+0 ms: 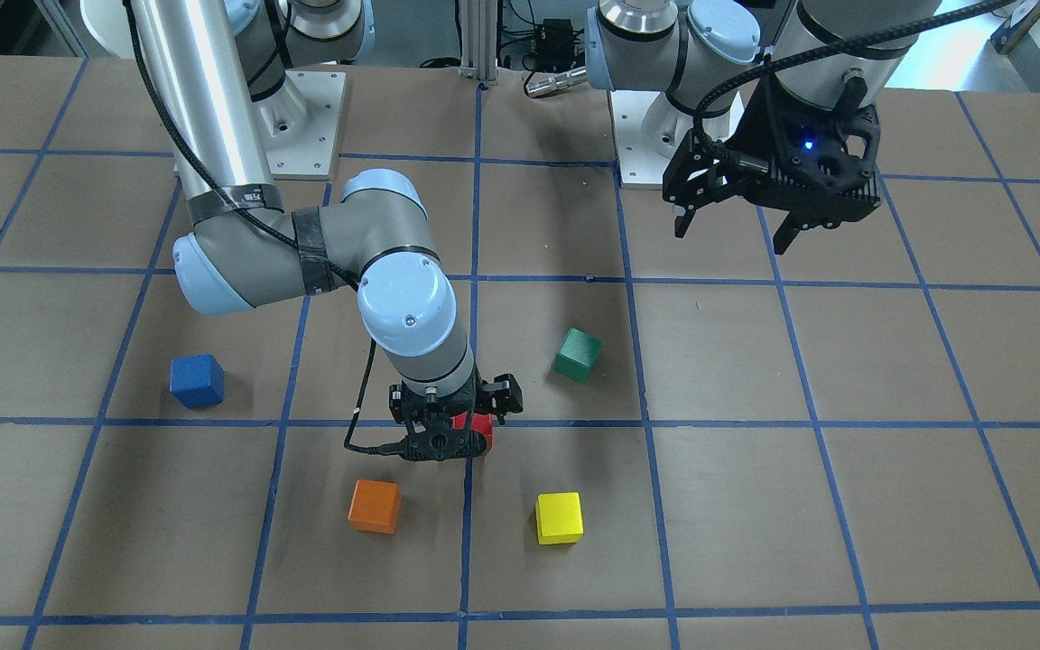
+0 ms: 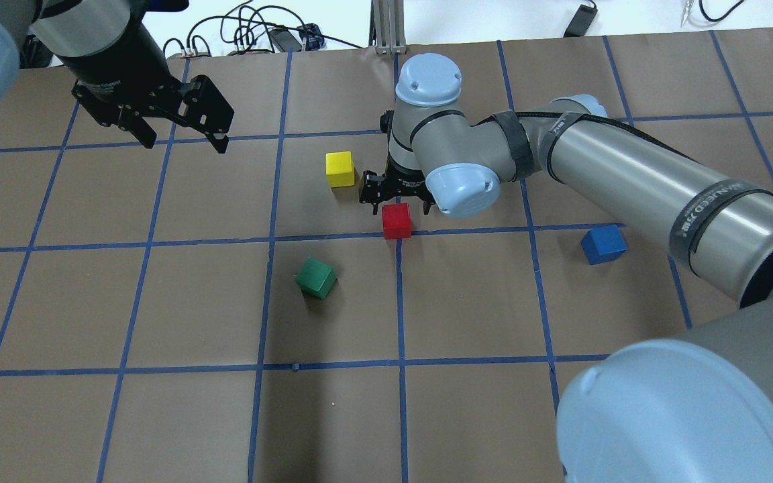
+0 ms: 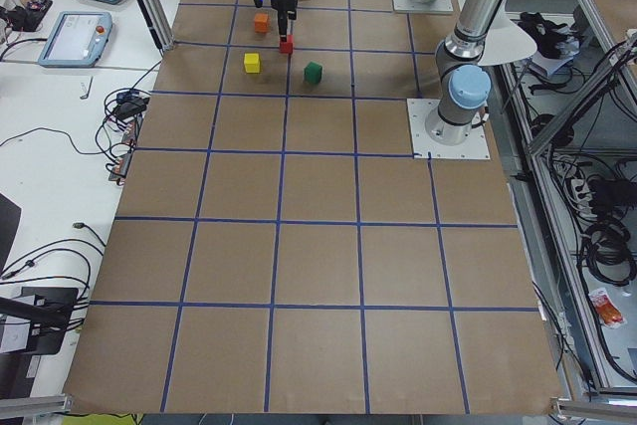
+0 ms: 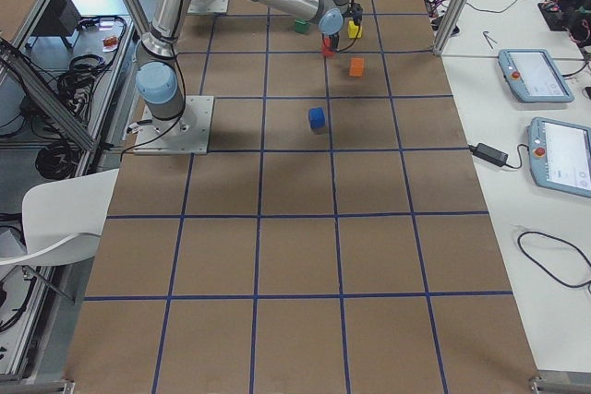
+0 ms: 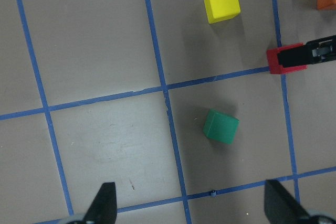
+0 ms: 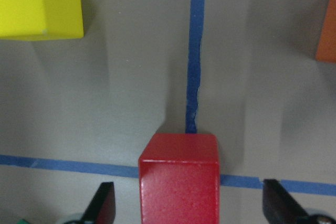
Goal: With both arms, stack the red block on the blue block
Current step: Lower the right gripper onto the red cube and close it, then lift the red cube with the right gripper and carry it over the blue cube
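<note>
My right gripper is going to hold the red block next by its two opposite sides, and then it will stack the block on the blue block.
The red block sits on a blue tape line near the table's middle, also seen from overhead. My right gripper is low over it and open. In the right wrist view the two fingers stand wide on either side of the red block, not touching it. The blue block stands alone on the robot's right side. My left gripper is open and empty, held high over the table just left of the blocks.
A green cube lies on the robot's side of the red block. A yellow cube and an orange cube lie on the operators' side of it. Both arm bases stand on plates at the robot's edge.
</note>
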Controlling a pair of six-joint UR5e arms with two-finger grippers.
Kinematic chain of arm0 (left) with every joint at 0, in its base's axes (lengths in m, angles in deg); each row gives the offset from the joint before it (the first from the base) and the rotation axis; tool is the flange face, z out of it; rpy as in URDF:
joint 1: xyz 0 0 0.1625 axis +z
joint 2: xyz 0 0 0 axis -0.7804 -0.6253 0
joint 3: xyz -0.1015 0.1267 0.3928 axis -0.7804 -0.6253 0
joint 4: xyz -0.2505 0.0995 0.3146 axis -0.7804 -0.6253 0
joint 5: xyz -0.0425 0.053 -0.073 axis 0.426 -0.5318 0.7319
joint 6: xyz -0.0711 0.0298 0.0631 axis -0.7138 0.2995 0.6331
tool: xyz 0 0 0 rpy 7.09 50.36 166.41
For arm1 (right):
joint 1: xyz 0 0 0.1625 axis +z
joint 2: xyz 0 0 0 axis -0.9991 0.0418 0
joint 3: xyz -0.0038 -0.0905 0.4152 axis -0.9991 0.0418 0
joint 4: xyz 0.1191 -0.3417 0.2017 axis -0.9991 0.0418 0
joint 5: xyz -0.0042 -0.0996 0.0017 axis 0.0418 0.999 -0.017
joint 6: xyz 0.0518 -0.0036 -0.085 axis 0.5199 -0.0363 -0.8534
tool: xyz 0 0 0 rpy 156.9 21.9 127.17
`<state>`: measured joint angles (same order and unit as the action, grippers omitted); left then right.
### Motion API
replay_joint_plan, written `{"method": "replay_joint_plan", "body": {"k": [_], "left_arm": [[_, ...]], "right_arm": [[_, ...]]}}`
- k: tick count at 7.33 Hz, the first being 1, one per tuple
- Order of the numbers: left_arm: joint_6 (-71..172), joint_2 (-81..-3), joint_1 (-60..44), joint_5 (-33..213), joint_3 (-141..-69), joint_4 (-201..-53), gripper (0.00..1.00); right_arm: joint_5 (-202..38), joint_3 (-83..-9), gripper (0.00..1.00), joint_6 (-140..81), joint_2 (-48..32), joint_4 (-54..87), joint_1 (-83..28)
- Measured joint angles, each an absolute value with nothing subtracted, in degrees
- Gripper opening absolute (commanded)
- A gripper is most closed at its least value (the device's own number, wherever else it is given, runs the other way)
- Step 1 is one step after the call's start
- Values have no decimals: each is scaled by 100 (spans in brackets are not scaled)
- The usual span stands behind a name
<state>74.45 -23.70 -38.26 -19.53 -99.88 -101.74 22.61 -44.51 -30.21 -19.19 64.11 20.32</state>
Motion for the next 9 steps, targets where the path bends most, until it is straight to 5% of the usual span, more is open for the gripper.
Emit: {"method": "replay_joint_plan", "body": {"k": [4, 6, 7, 9], "left_arm": [[7414, -2199, -3839, -1961, -10114, -10105, 100], [7400, -2133, -3843, -1960, -10218, -10037, 100], [7397, -2116, -3843, -1959, -10260, -10032, 100], [7382, -2111, -3843, -1965, -10281, -9965, 100]], "right_arm": [[2243, -4457, 81, -3041, -2022, 6426, 2047], [2243, -4457, 16, -3040, -2064, 6425, 2050], [2243, -4457, 0, -3030, -2069, 6425, 2050], [2239, -4444, 0, -3008, -2048, 6404, 2049]]}}
